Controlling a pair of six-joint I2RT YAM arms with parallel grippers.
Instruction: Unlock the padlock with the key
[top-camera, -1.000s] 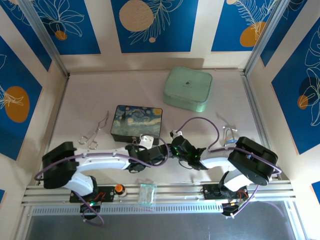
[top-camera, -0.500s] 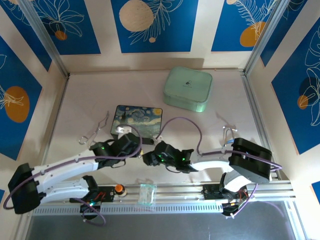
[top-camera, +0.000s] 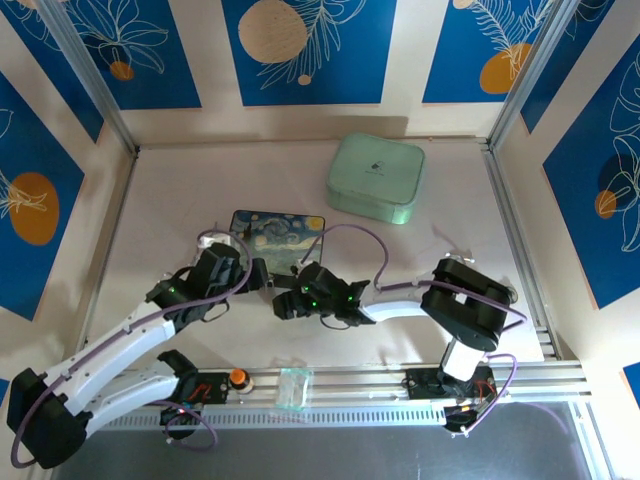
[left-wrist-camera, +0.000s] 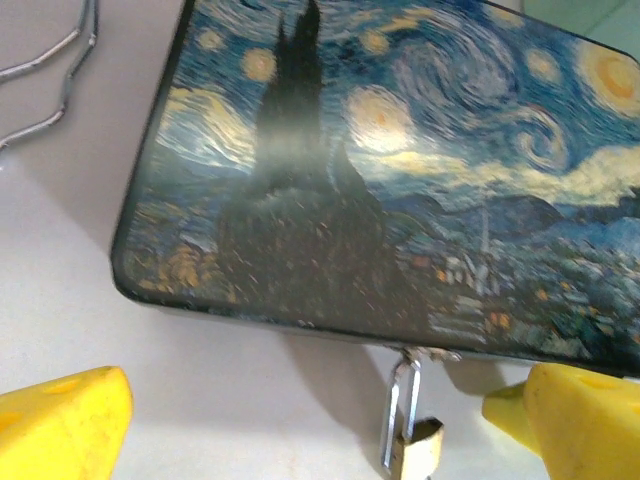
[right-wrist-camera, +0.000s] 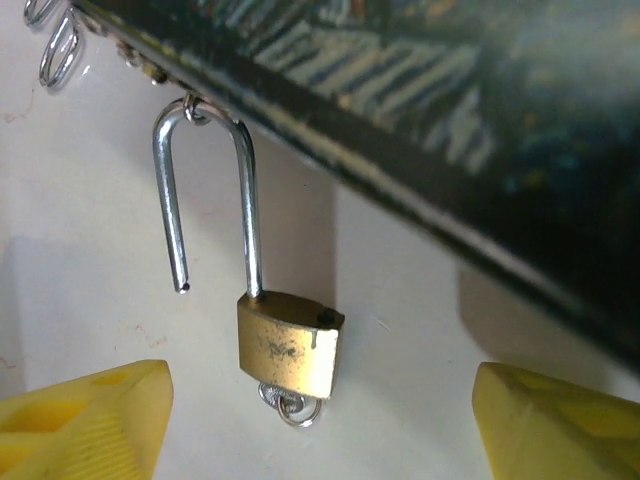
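Note:
I should next use my right gripper to grab the padlock's brass body (right-wrist-camera: 289, 345) across its broad sides, which leaves the open shackle (right-wrist-camera: 205, 190) free to unhook from the box's hasp.
The padlock (right-wrist-camera: 290, 345) has a brass body and a silver shackle (right-wrist-camera: 205, 190) that stands open, one end free, the bend hooked through the hasp of the Starry-Night box (right-wrist-camera: 430, 120). The key (right-wrist-camera: 288, 403) sticks out under the body with a small ring on it. My right gripper (right-wrist-camera: 320, 430) is open, its yellow fingers well apart on either side of the padlock, touching nothing. In the left wrist view the padlock (left-wrist-camera: 413, 448) hangs from the box (left-wrist-camera: 380, 170) edge, and my left gripper (left-wrist-camera: 320, 440) is open around it. From above, both grippers (top-camera: 258, 272) (top-camera: 283, 300) meet at the box's (top-camera: 285, 230) near edge.
A mint-green case (top-camera: 375, 177) stands at the back right. A wire tweezers-like tool (left-wrist-camera: 50, 60) lies left of the box. Silver rings (right-wrist-camera: 55, 45) are the tool's finger loops. A clear packet (top-camera: 293, 386) and an orange knob (top-camera: 238, 377) sit on the front rail.
The left arm has swung out and forward, bringing its gripper to the box's near edge. The right gripper has slid left along that edge to the padlock.

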